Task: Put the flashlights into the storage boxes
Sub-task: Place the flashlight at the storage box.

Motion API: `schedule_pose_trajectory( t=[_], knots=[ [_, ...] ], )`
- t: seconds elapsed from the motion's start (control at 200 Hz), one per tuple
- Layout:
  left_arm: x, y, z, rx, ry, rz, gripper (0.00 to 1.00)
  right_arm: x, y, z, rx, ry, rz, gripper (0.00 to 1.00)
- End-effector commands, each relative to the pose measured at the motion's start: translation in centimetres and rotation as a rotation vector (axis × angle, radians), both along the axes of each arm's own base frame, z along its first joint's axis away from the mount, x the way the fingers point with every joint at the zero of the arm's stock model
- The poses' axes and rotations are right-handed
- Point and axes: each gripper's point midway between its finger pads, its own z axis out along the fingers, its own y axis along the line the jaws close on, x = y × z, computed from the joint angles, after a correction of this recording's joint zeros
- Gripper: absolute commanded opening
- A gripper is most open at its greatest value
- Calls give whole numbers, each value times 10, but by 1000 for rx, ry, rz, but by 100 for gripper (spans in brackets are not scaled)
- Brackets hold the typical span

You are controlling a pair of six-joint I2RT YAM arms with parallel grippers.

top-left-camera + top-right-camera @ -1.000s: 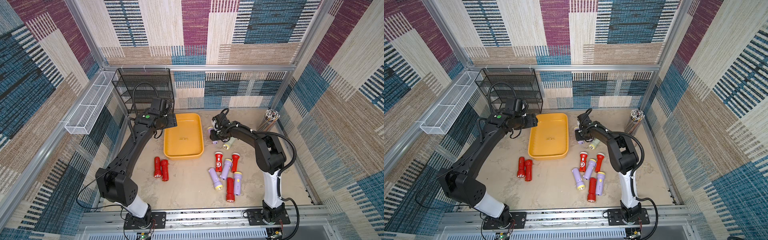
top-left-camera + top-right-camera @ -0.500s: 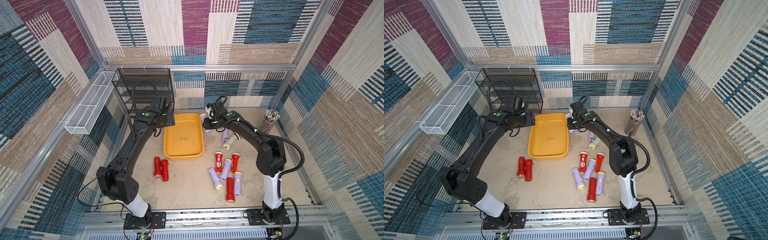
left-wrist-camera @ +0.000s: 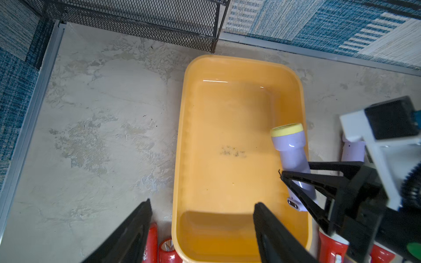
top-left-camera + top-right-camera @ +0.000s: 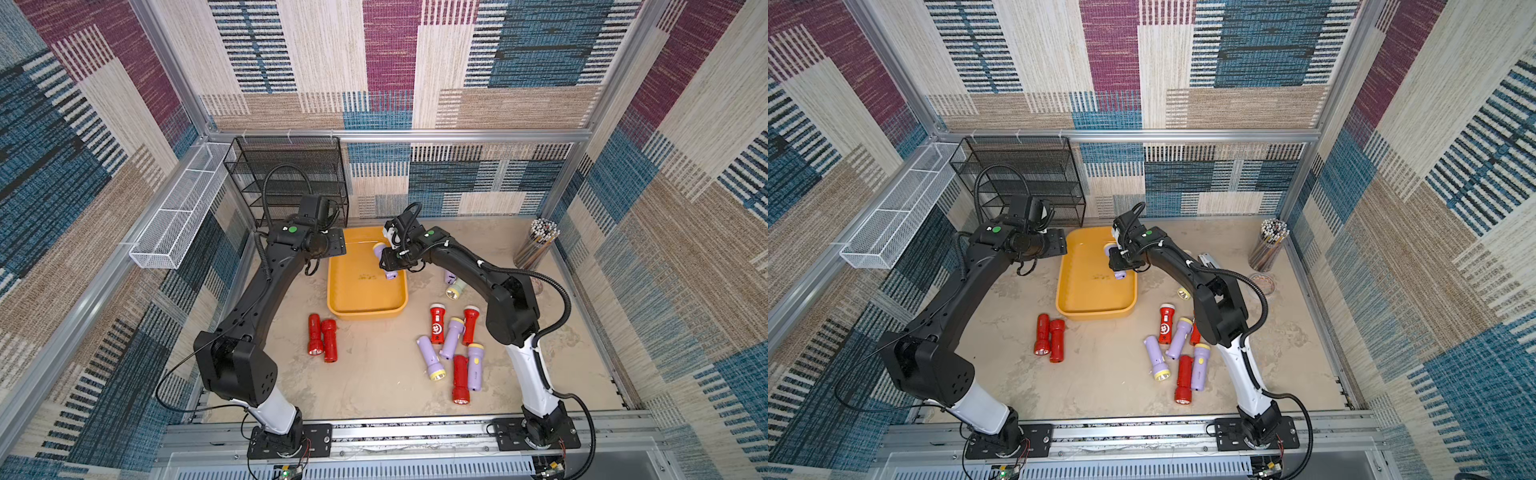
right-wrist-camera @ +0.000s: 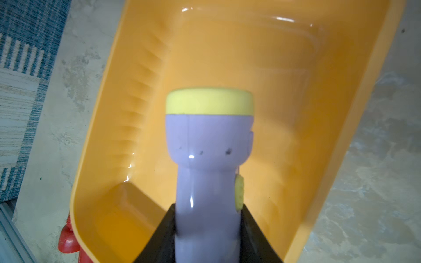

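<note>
The flashlight's pale yellow head is hanging high above the orange bottom of the box. My right gripper should keep holding the lilac flashlight and move about 9 cm outward and about 7 cm down first, then let go of it near that bottom.
The yellow-orange storage box lies at mid-table with nothing resting in it. My right gripper is shut on a lilac flashlight with a pale yellow head, held over the box's right side. My left gripper hangs open and holds nothing above the box's far left corner. Two red flashlights lie near the box's front left. Several red and lilac ones lie to the right. A pale green one lies under the right arm.
A black mesh rack stands behind the left gripper. A white wire basket hangs on the left wall. A cup of pencils stands at the back right. A grey object lies right of the box.
My right gripper has lifted the lilac flashlight from the table right of the box and carried it leftward over the box. The left arm has hardly moved.
</note>
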Motion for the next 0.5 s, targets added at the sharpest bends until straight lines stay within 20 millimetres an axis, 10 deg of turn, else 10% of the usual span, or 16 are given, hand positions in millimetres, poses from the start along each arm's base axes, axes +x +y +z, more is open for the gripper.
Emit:
schedule_pose_trajectory(
  t=[0.0, 0.496],
  knots=[
    [-6, 1, -3, 17, 16, -25, 74, 18, 14, -4, 28, -29, 3, 33],
    [-19, 2, -20, 4, 63, -30, 73, 89, 7, -41, 34, -93, -98, 37]
  ],
)
